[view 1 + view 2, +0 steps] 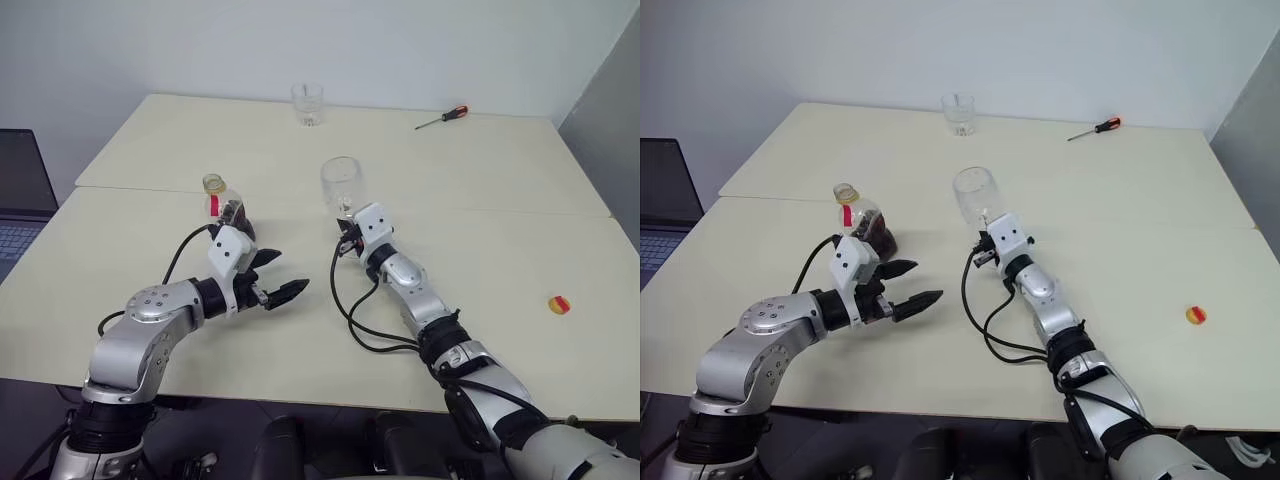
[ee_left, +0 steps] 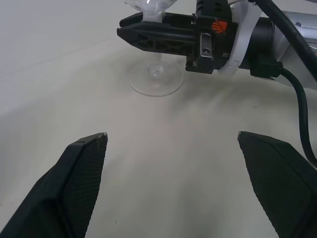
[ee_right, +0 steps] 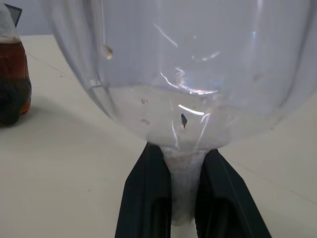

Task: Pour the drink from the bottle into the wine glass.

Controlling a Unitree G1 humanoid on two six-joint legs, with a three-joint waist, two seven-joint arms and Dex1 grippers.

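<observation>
My left gripper grabs the uncapped bottle, which holds dark drink (image 1: 233, 212) down low, by its body below its red strip next, to pour.
The bottle (image 1: 226, 207) stands uncapped on the table, left of centre, with the dark drink (image 3: 11, 82) in its lower body and a red strip on the neck. Upright near the table's middle is the clear wine glass (image 1: 340, 183), its foot (image 2: 155, 80) flat on the surface and its bowl (image 3: 163, 74) looking empty. My right gripper (image 1: 346, 223) is shut on the stem (image 3: 185, 188) just under the bowl. My left gripper (image 1: 276, 281) hangs open in front of the bottle, a little to its right, holding nothing.
A short clear tumbler (image 1: 308, 103) stands at the table's far edge. A red-handled screwdriver (image 1: 443, 117) lies at the back right. A small yellow-and-red cap (image 1: 559, 304) lies near the right edge. A laptop (image 1: 20, 195) sits off the table's left side.
</observation>
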